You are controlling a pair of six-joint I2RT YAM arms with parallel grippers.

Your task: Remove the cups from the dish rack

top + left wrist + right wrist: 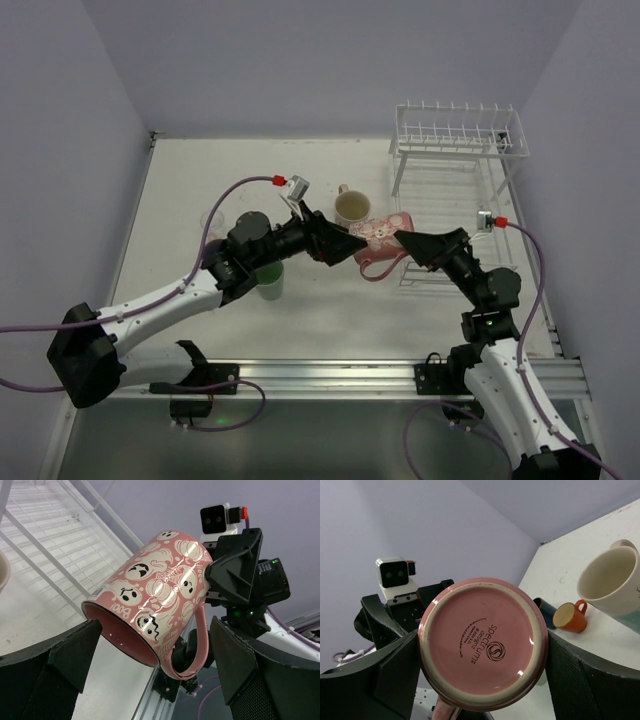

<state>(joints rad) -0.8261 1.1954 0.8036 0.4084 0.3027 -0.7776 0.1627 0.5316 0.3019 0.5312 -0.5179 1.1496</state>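
The left gripper grabs the pink mug's rim on the handle side next, which leaves the pink mug's base (pixel 482 645) free to set the mug upright.
A pink mug with a white ghost and pumpkin pattern (pixel 380 238) hangs in the air on its side between my two grippers, in front of the white wire dish rack (pixel 460 135). My right gripper (pixel 408 241) is shut on the mug's base end, and its fingers (pixel 395 672) press both sides of the pink mug's base (pixel 482 645). My left gripper (pixel 347 246) is open. Its fingers (pixel 67 662) flank the pink mug's rim and handle (pixel 150 625) with small gaps on each side.
A cream mug (pixel 352 208) stands upright on the table behind the grippers. A light green mug (pixel 268 281) stands under my left arm. A small orange cup (pixel 568 616) and a dark blue cup (pixel 545 611) stand side by side. The rack's lower shelf (pixel 440 272) lies beside my right arm.
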